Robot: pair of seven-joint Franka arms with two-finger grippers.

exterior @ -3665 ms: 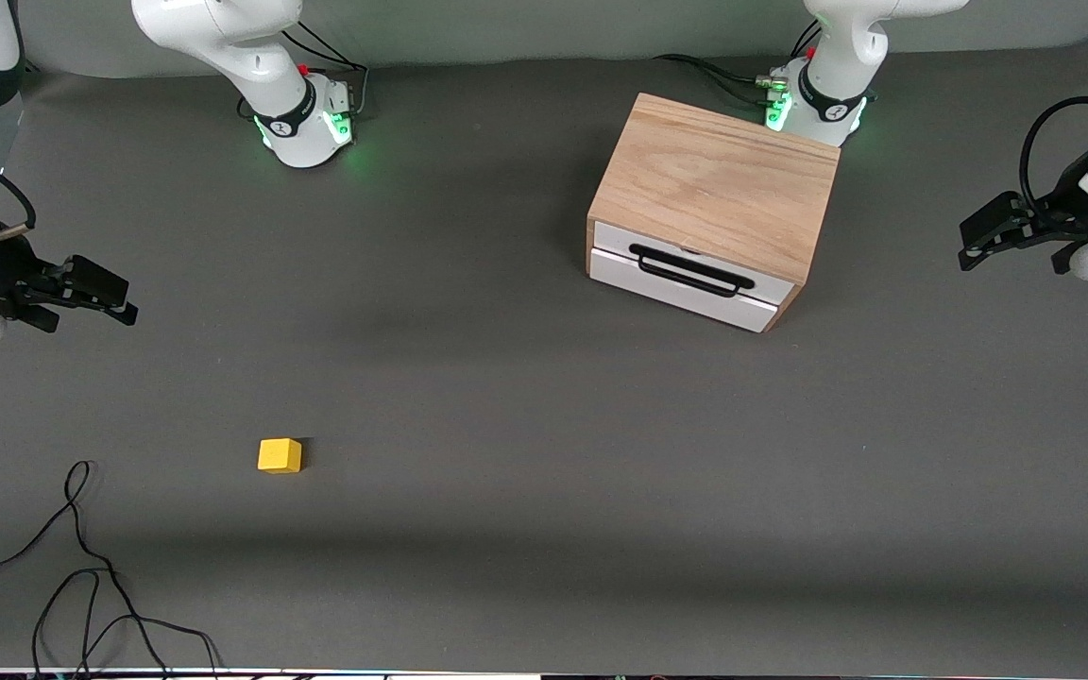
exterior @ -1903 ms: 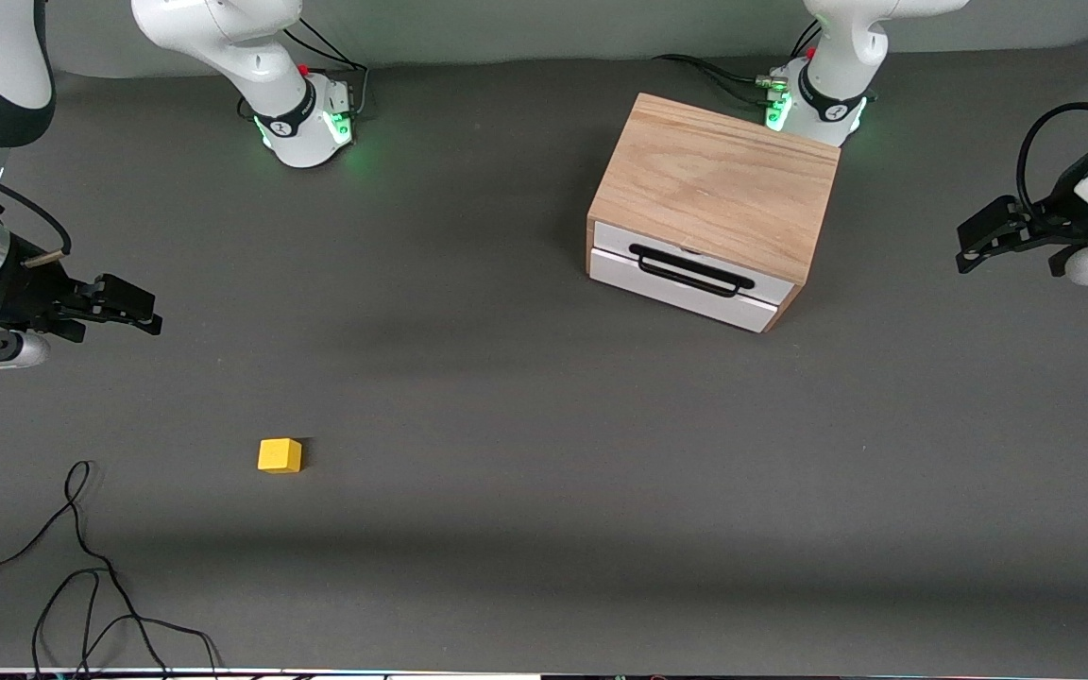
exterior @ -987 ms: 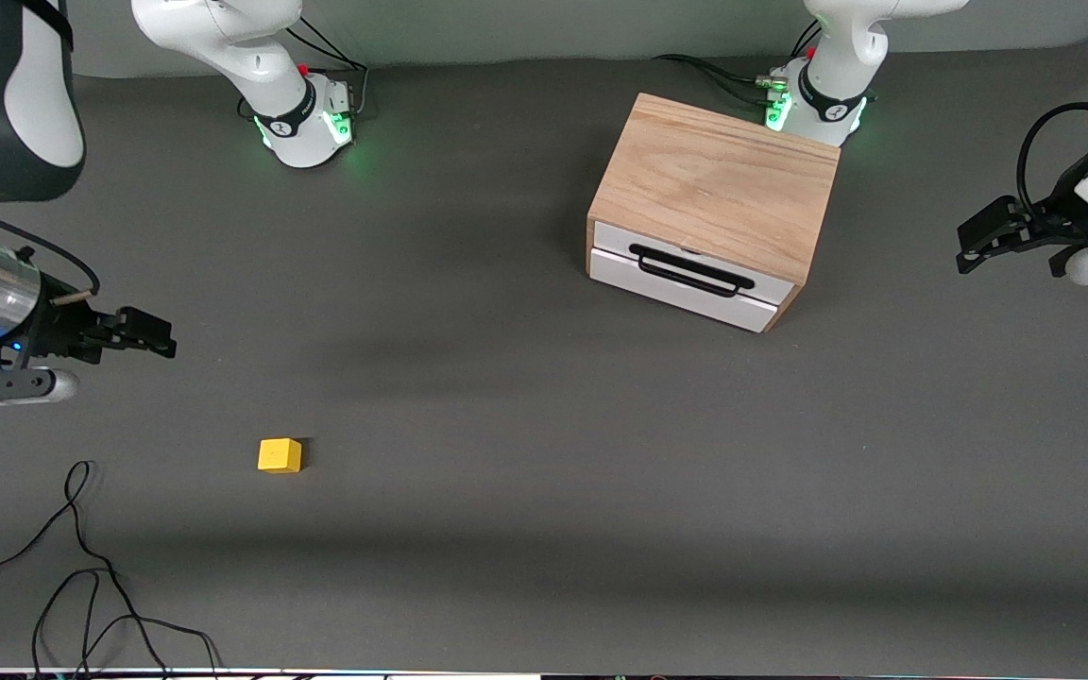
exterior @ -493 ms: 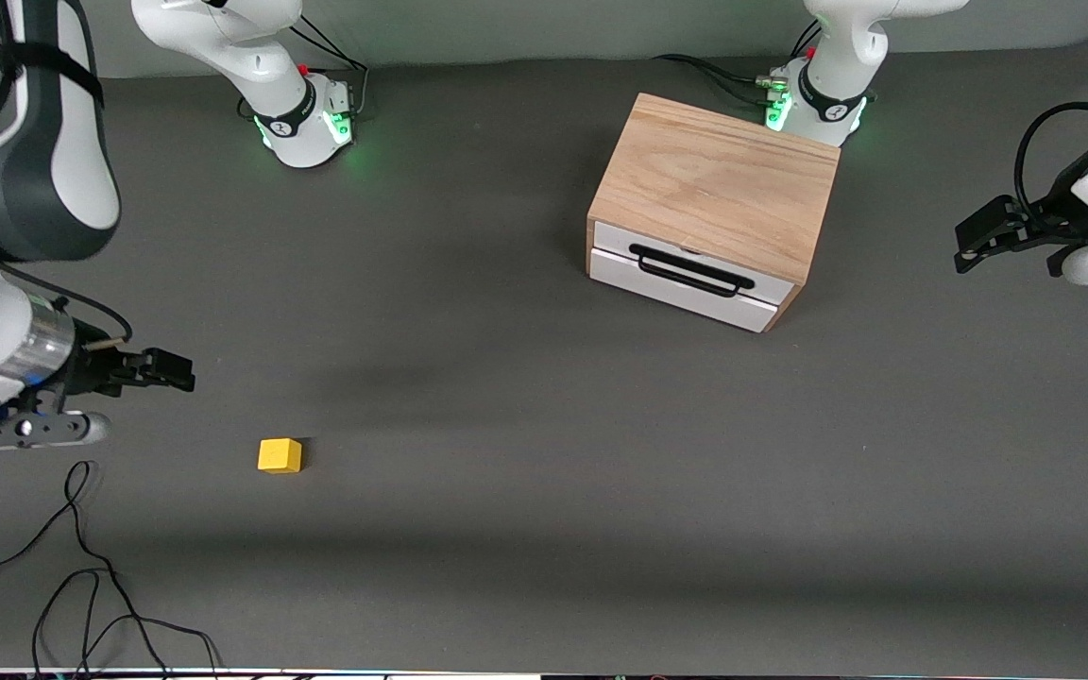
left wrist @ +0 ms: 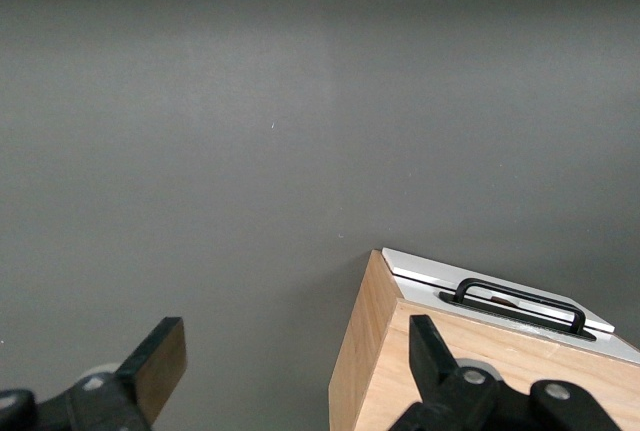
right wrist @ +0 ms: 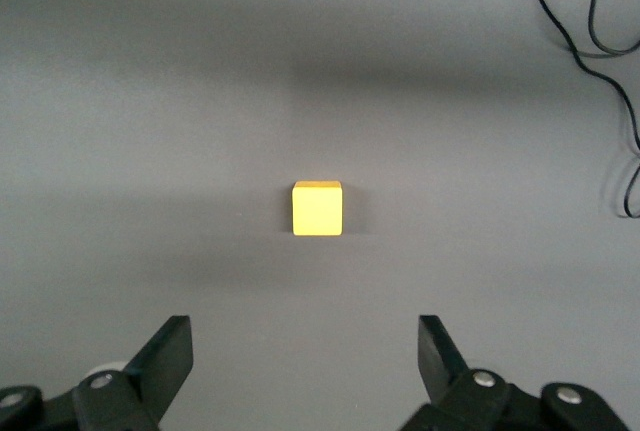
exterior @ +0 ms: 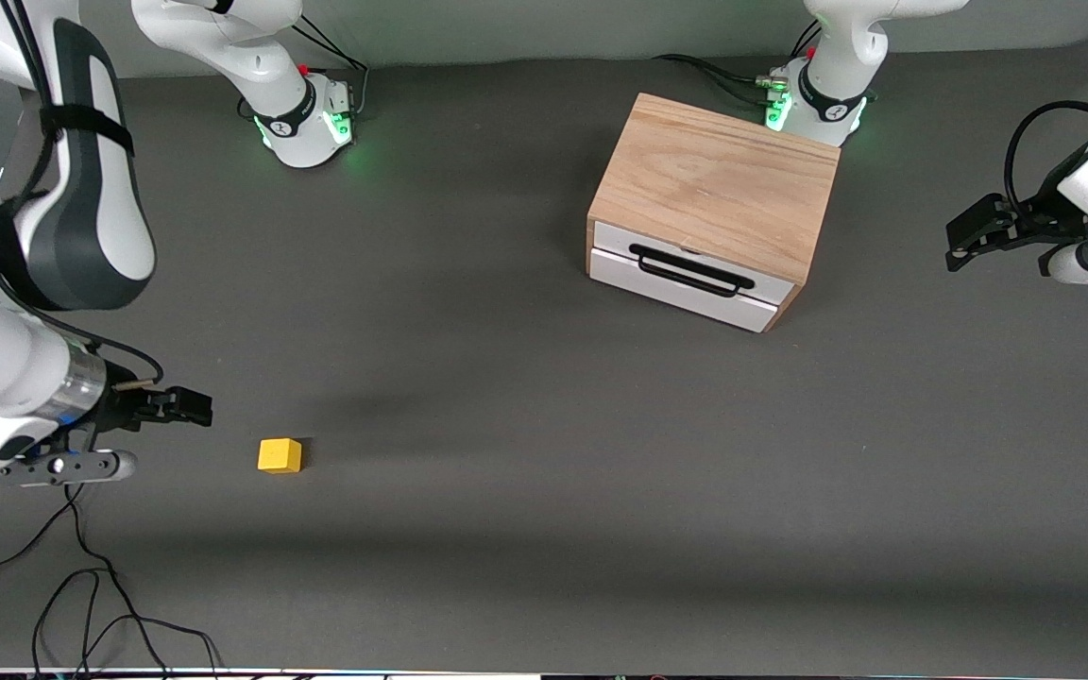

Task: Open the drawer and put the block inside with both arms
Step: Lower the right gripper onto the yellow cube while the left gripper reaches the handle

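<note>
My right gripper picks up the yellow block by its opposite sides next, to place it inside the drawer (exterior: 686, 283).
The small yellow block (exterior: 280, 455) (right wrist: 317, 208) lies on the grey mat toward the right arm's end of the table. My right gripper (exterior: 190, 408) (right wrist: 305, 351) hovers over the mat just beside it, open and empty, with the block ahead of its fingertips. The light oak box (exterior: 714, 184) (left wrist: 400, 371) stands close to the left arm's base. Its white drawer (exterior: 686, 283) (left wrist: 500, 286) with the black bar handle (exterior: 690, 269) (left wrist: 520, 301) is shut. My left gripper (exterior: 964, 236) (left wrist: 297, 351) hangs open and empty beside the box, at the left arm's end of the table.
Loose black cables (exterior: 81, 567) (right wrist: 600, 41) loop on the mat at the right arm's end, nearer to the front camera than the block. The two arm bases (exterior: 303, 123) (exterior: 818, 104) stand along the table's back edge.
The right arm has swung down and in, bringing its open gripper close beside the block. The left gripper has drifted slightly toward the box. Block and drawer have not moved.
</note>
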